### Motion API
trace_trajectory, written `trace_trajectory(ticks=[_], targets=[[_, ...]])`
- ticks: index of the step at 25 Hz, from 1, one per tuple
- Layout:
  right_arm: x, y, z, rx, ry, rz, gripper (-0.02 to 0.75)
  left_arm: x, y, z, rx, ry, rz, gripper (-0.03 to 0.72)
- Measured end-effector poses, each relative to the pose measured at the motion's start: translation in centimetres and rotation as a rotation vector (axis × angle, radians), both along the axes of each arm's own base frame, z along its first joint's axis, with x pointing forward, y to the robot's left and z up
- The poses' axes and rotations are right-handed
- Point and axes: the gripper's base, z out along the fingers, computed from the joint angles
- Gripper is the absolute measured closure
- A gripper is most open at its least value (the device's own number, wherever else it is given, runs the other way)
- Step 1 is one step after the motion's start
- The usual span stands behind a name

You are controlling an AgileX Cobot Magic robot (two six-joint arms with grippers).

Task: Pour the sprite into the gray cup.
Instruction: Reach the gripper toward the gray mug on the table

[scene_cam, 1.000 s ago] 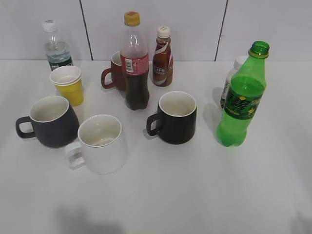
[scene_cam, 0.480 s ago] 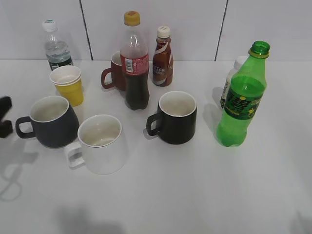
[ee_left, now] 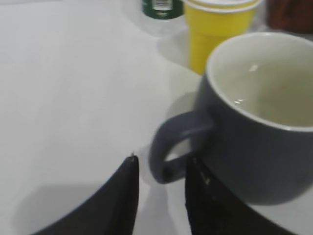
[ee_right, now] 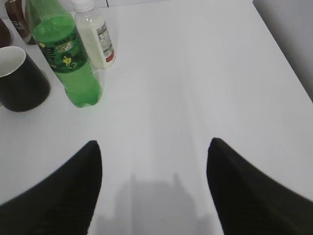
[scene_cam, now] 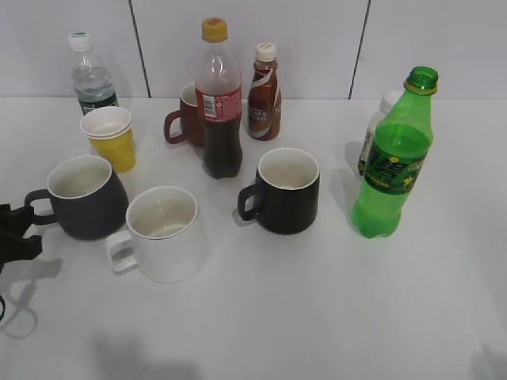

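My left gripper grabs the gray cup by its narrow loop handle [ee_left: 164,142] next, since the cup's round body bulges too wide for the fingers.
The gray cup [scene_cam: 83,198] stands at the left of the table with its handle pointing left; it fills the left wrist view [ee_left: 254,132]. My left gripper [scene_cam: 17,231] is at the left edge, open, with its fingertips on either side of the cup's handle [ee_left: 171,147], and a small gap shows beside the left finger. In the left wrist view the left gripper [ee_left: 161,164] is low at the table. The sprite [scene_cam: 392,166] stands upright and uncapped at the right. In the right wrist view the sprite [ee_right: 68,63] is far left, ahead of my open, empty right gripper [ee_right: 154,147].
A white mug [scene_cam: 162,233] stands right of the gray cup and a black mug [scene_cam: 285,190] mid-table. A yellow cup [scene_cam: 111,138], water bottle [scene_cam: 91,75], brown mug [scene_cam: 184,119], cola bottle [scene_cam: 219,103] and coffee bottle [scene_cam: 264,83] stand behind. A white bottle [ee_right: 95,34] is behind the sprite.
My left gripper came into the exterior view from the left edge and moved down to the gray cup's handle. The cups and bottles have not moved.
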Motion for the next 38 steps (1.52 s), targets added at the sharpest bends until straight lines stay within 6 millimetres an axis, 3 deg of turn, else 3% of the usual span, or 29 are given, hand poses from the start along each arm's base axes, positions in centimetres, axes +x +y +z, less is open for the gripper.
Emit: trace_trajectory(ticks=[16,32,38], targets=[[0.0,0.0,0.0,0.0,0.0,0.0,0.235,3.7,-0.3,-2.0,0.024,-0.054,-0.002,0.456],[0.0,0.0,0.0,0.0,0.0,0.0,0.235,5.4,-0.7,-3.3,0.019,-0.098,-0.033,0.469],[0.0,0.0,0.0,0.0,0.0,0.0,0.235,5.7,-0.8,-3.3,0.025,-0.102,-0.05,0.634]])
